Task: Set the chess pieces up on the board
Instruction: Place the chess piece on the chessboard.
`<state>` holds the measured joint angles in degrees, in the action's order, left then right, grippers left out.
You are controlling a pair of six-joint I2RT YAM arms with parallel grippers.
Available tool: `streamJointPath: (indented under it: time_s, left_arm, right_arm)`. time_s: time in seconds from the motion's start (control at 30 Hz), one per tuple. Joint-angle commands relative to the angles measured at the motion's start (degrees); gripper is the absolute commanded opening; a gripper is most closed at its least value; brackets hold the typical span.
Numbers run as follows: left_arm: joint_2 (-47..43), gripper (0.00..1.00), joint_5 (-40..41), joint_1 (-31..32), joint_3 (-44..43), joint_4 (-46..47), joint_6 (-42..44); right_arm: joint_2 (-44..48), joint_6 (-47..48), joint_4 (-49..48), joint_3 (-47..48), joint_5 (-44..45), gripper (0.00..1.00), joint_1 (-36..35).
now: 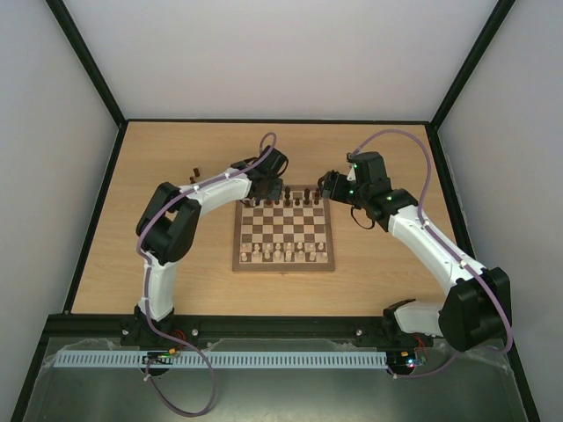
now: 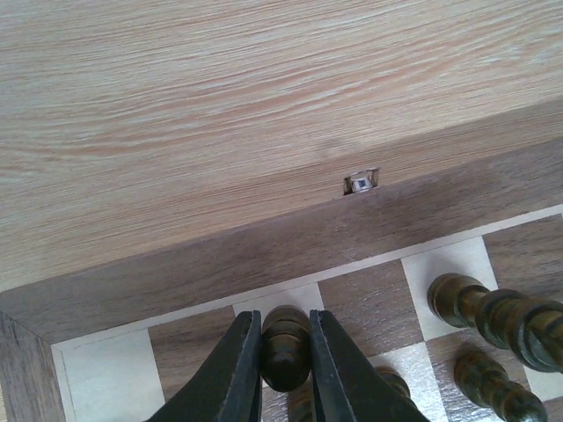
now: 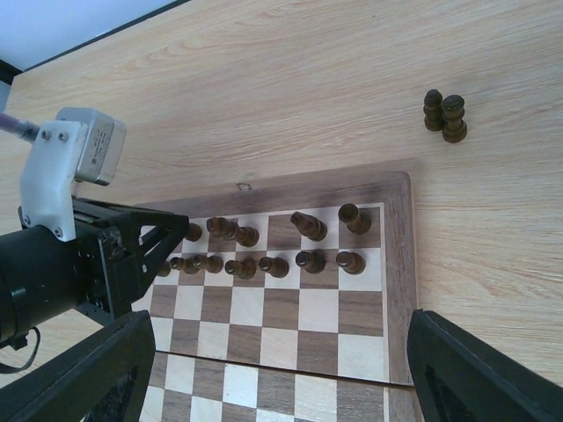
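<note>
The dark piece's base is within the light back-row square. The dark piece would stand there if I opened my left gripper now.
The board lies mid-table. Dark chess pieces fill most of its two far rows; they also show in the right wrist view. My left gripper is over the far-left part of the board. In the left wrist view it is shut on a dark piece over a light back-row square, beside other dark pieces. My right gripper hovers at the board's far right corner, open and empty. Four loose dark pieces stand on the table off the board.
Pale pieces line the board's two near rows. The loose dark pieces stand on the table in two pairs, one left and one right of the board. A small metal clasp sits on the board's far frame. My left arm crosses the right wrist view.
</note>
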<state>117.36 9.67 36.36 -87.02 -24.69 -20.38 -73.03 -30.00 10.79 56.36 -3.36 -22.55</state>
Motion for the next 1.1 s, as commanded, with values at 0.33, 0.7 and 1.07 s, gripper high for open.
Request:
streamJointPath:
  time_s: [0.33,0.7,1.07]
  left_arm:
    - [1.28,0.15,1.17,0.03,0.69,0.83,0.23]
    - [0.12,0.24,0.11,0.03,1.35,0.34,0.35]
    - [-1.87,0.39,0.47,0.10,1.47,0.47,0.13]
  right_arm:
    - [-0.01,-0.24,-0.24,-1.02,-1.02,0.80,-0.31]
    - [-0.38,-0.32,-0.50,-1.09,-1.32,0.80,-0.31]
    - [-0.53,-0.41,-0.68,-1.08,-1.79,0.80,-0.31]
